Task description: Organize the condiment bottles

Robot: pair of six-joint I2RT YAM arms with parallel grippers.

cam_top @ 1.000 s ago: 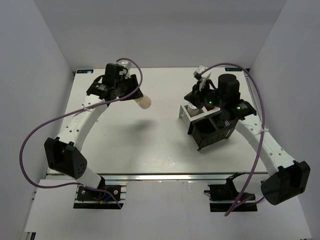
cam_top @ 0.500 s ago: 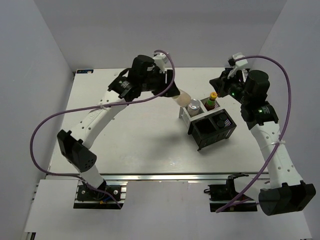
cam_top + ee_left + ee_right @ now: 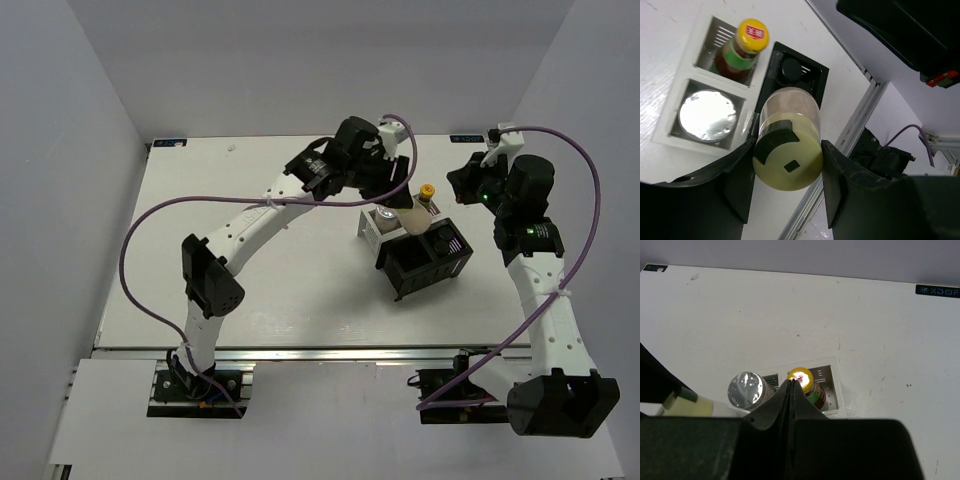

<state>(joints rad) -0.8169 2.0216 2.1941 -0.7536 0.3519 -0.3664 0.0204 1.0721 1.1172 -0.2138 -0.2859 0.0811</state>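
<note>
My left gripper should keep holding the bottle and first lower it about 11 cm and move it about 4 cm back toward my base, then let go. The bottle is tilted high above the rack (image 3: 442,264), toward the spice jar, and would fall over onto the rims of the rack's sections if I opened now.
My left gripper (image 3: 400,205) is shut on the cream squat bottle (image 3: 413,222) and holds it tilted above the compartment rack (image 3: 442,264). In the left wrist view the bottle's yellow cap (image 3: 787,162) faces the camera between my fingers (image 3: 740,175). The dark yellow-capped sauce bottle (image 3: 427,192) (image 3: 742,47) and the silver-lidded shaker (image 3: 385,213) (image 3: 707,114) stand in the rack's two light compartments. Two dark spice jars sit side by side in a black compartment. My right gripper (image 3: 458,183) (image 3: 791,382) is shut and empty, just right of the rack.
The rack (image 3: 675,142) stands at the table's right middle. A white wall rises along the right side near my right arm. The aluminium front rail (image 3: 330,352) edges the table. The left arm reaches across the table's middle.
My left arm swung from the far left to over the rack, carrying the cream bottle. My right arm drew back to the right, leaving the sauce bottle in the rack.
</note>
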